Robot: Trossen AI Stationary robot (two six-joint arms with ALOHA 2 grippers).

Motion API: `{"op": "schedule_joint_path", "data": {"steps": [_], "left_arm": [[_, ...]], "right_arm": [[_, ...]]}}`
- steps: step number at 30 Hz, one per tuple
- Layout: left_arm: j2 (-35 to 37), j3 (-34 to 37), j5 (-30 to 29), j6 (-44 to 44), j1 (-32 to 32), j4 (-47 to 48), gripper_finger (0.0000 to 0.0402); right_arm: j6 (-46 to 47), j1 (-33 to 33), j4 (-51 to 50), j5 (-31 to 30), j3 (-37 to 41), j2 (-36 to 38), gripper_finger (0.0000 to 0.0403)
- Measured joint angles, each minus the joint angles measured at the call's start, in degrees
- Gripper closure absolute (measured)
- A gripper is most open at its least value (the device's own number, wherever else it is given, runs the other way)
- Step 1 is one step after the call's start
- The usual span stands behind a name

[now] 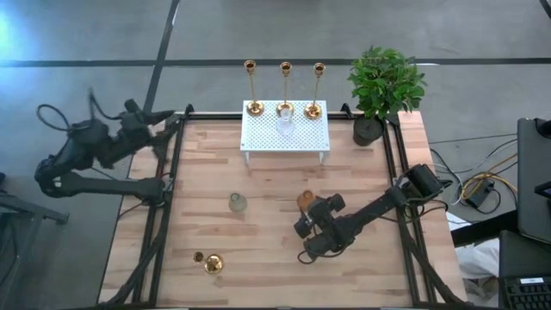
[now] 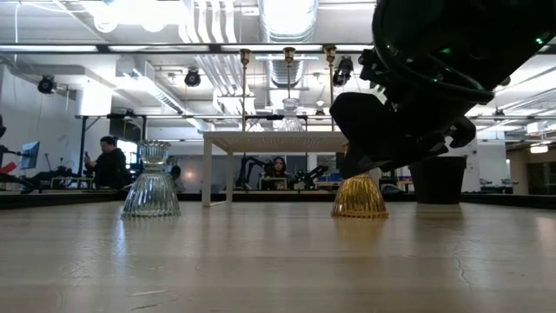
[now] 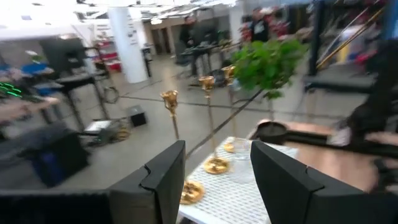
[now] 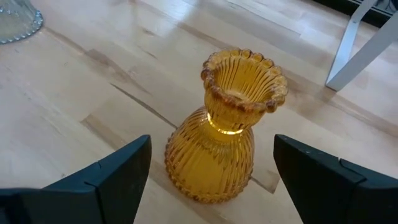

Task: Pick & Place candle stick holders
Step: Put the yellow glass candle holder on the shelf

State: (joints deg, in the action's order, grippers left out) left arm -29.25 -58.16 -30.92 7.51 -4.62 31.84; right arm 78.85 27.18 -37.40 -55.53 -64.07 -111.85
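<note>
I should next take hold of the amber glass holder by its narrow middle (image 4: 225,124) with my right gripper, to place the holder on the white stand.
Three gold candlesticks (image 1: 285,86) stand by their round bases along the far edge of a white perforated stand (image 1: 258,142); they also show in the left wrist view (image 3: 211,124). A fourth gold candlestick (image 1: 210,262) stands upright at the table's near left. My right gripper (image 4: 211,146) is open, its fingers on either side of an upright amber ribbed glass holder (image 4: 217,137) without touching it; that holder also shows in the high view (image 1: 304,200). My left gripper (image 3: 217,155) is partly open and empty beyond the table's far left corner (image 1: 151,120).
A clear glass holder (image 1: 238,203) stands left of the amber one. Another clear glass piece (image 1: 284,126) stands on the white stand. A potted plant (image 1: 383,86) is at the far right corner. Black rails (image 1: 168,198) run along the table's sides.
</note>
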Motion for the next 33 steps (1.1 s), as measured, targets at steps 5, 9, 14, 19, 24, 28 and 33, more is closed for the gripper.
{"op": "schedule_joint_path", "data": {"steps": [5,9,14,19,24,28,33], "left_arm": [[3.44,4.36,2.45,-8.31,-0.02,3.86,0.0213],[7.29,8.55,3.42,-11.41,0.0,3.31,0.0213],[13.39,13.13,4.39,-12.12,0.0,1.89,0.0213],[19.33,17.52,8.0,-11.72,-0.02,2.17,0.0213],[24.7,21.04,12.13,-12.68,-0.02,2.42,0.0213],[28.14,23.59,14.94,-14.58,-0.02,1.63,0.0213],[28.98,26.28,18.92,-16.88,-0.01,2.16,0.0213]], "right_arm": [[0.29,-0.67,-0.12,-0.08,0.0,0.0,0.0078],[0.48,-0.73,-0.05,-0.2,0.0,0.0,0.0078],[0.55,-1.01,0.13,-1.53,0.04,0.02,0.0078],[0.66,-2.62,1.35,-1.51,0.78,0.02,0.0078],[0.68,-3.87,2.37,-1.24,0.87,0.02,0.0079],[0.48,-4.19,2.39,-1.17,0.87,0.02,0.0098],[0.48,-4.22,2.33,-0.94,0.98,0.02,0.0141]]}}
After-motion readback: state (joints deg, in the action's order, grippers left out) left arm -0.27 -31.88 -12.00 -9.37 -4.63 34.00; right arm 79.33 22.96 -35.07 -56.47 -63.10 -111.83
